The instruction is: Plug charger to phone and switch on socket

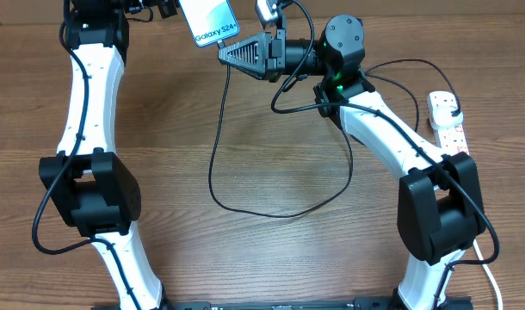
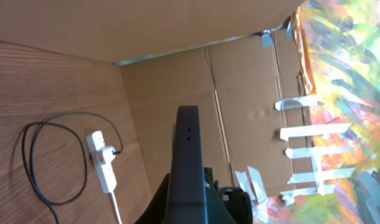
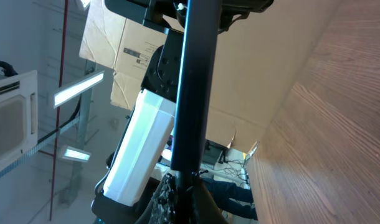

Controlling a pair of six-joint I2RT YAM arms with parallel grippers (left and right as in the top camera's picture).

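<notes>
I will open my right gripper: the connector in my fingers sits straight against the phone's lower edge and would stay seated.
The phone [image 1: 213, 19], its light-blue screen lit, is held off the table at the far edge by my left gripper [image 1: 163, 7], which is shut on it. The left wrist view shows it edge-on [image 2: 189, 158] between the jaws [image 2: 191, 208]. My right gripper [image 1: 230, 52] points left at the phone's lower end and is shut on the connector end of the charger [image 1: 216, 146]. The thin black cable loops across the table to its plug [image 1: 453, 115] in the white socket [image 1: 449, 129] at the right. The right wrist view shows the phone's dark edge [image 3: 194, 87] just above the fingertips [image 3: 191, 190].
The socket [image 2: 102, 160] lies by the cardboard wall [image 2: 177, 87] with its white cord [image 1: 489, 275] trailing toward the front. The cable loop [image 2: 34, 163] lies on the wooden table [image 1: 271, 258] between the arms. My right arm's white link [image 3: 142, 149] is close to the right gripper.
</notes>
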